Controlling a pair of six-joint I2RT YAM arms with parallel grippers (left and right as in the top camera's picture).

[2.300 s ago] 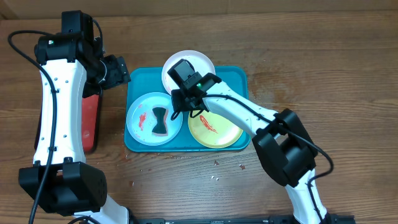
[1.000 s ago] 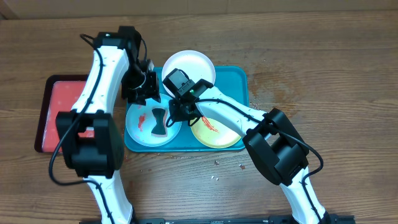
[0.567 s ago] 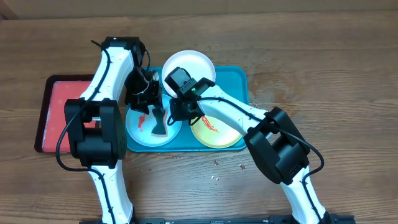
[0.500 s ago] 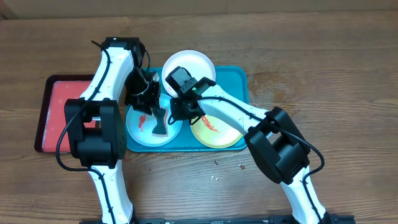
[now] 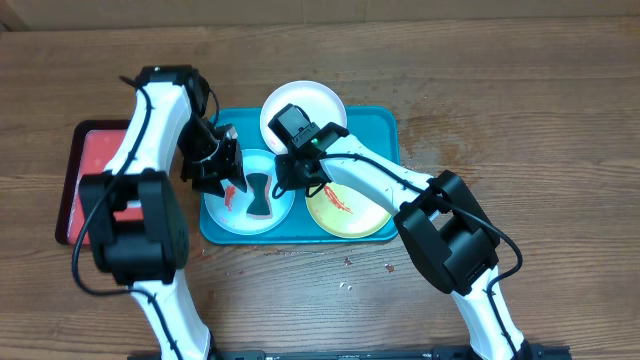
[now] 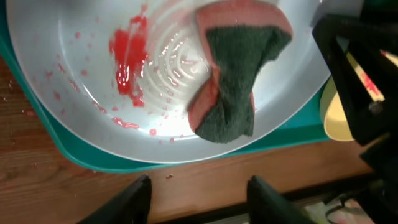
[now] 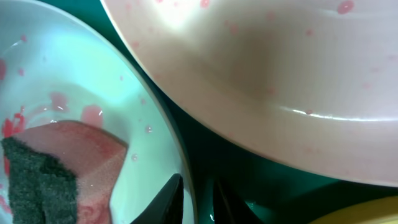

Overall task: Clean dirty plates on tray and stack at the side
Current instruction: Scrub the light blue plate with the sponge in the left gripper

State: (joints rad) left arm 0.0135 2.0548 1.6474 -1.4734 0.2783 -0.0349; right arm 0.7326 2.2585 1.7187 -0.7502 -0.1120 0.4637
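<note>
I need to grab the sponge with my left gripper from the dark green side, across its narrow middle point(image 5: 259, 195) point(image 6: 234, 73). The pink side then stays free to wipe plates.
The teal tray point(image 5: 385, 125) holds three plates. The white plate point(image 5: 305, 105) is at the back. The light blue plate point(image 5: 232, 212), front left, has red sauce smears and a pink and dark green sponge point(image 5: 258, 193) lying in it. The yellow-green plate point(image 5: 350, 212), front right, has a red smear. My left gripper point(image 5: 215, 168) is open and empty above the blue plate's left side; its view shows the plate point(image 6: 81, 112) and sponge point(image 6: 233, 87). My right gripper point(image 7: 198, 200) is closed on the blue plate's point(image 7: 74, 81) right rim, beside the white plate point(image 7: 267, 68).
A red tray with a dark rim point(image 5: 95, 150) lies left of the teal tray, partly under my left arm. Small drops point(image 5: 346, 262) are scattered on the wooden table in front of the teal tray. The table edge runs just below the tray in the left wrist view.
My left arm swung from the red tray over to the blue plate, coming down lower. The right gripper has stayed on the plate's rim.
</note>
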